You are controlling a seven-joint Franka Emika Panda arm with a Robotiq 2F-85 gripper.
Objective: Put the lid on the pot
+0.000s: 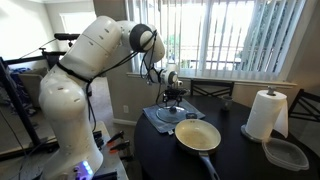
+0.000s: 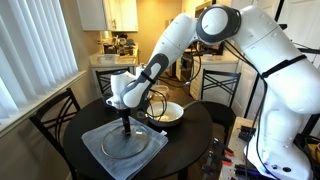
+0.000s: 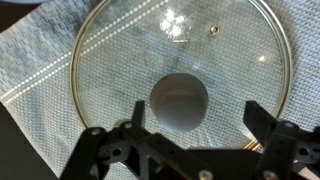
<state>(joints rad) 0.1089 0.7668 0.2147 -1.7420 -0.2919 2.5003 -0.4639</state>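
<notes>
I need to bring my gripper down before I close it on the knob [image 1: 173,109] [image 3: 179,102], because my fingers are still above the knob.
The lid [image 3: 120,60] is a round glass disc with a metal rim and a grey centre knob [image 3: 180,102]. It lies flat on a grey cloth [image 3: 40,60]. It also shows in both exterior views [image 1: 165,113] [image 2: 128,145]. My gripper [image 3: 195,118] is open just above the lid, with the knob between the fingers and nearer the left one. The gripper also shows in both exterior views [image 1: 173,98] [image 2: 125,122]. The pot [image 1: 198,135] is a shallow pan with a cream inside and a dark handle. It sits on the round dark table beside the cloth, and also shows in the exterior view from the window side [image 2: 166,112].
A paper towel roll [image 1: 266,113] and a clear plastic container [image 1: 287,153] stand on the table beyond the pan. Chairs [image 2: 55,115] surround the round table [image 2: 195,135]. Windows with blinds are behind.
</notes>
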